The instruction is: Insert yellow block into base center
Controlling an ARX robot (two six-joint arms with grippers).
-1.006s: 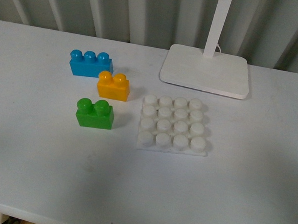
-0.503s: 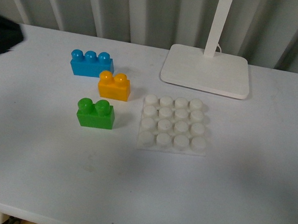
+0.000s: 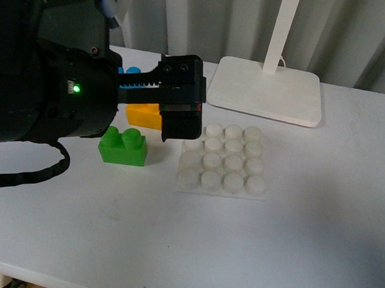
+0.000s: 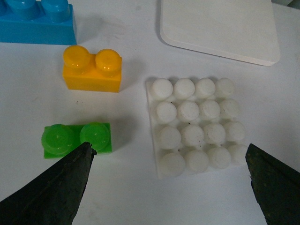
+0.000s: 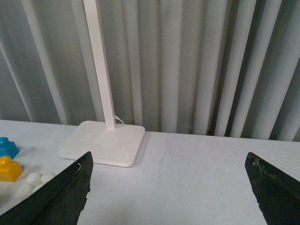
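My left gripper grabs the block by its short ends next, to set the yellow block [image 4: 93,70] into the base center.
The yellow block [image 4: 93,70] stands on the white table between a blue and a green brick, left of the base [image 4: 190,111], a white plate of round studs with nothing on it. My left gripper [image 4: 168,146] hangs open above the table. Its fingertips hold nothing. In the front view the left arm [image 3: 67,79] hides part of the yellow block [image 3: 142,114], and one finger [image 3: 181,121] hangs by the base's [image 3: 224,160] far left corner. My right gripper [image 5: 168,155] is open and empty over bare table to the right of the lamp stand.
A green two-stud brick [image 4: 77,139] sits near the yellow block. The blue brick [image 4: 37,23] lies behind it. A white lamp stand [image 3: 266,90] with a pole stands behind the base. Ribbed curtains close off the table's back edge.
My left arm has swung in from the left and now covers most of the blue brick and part of the yellow block. The bricks and base have not moved.
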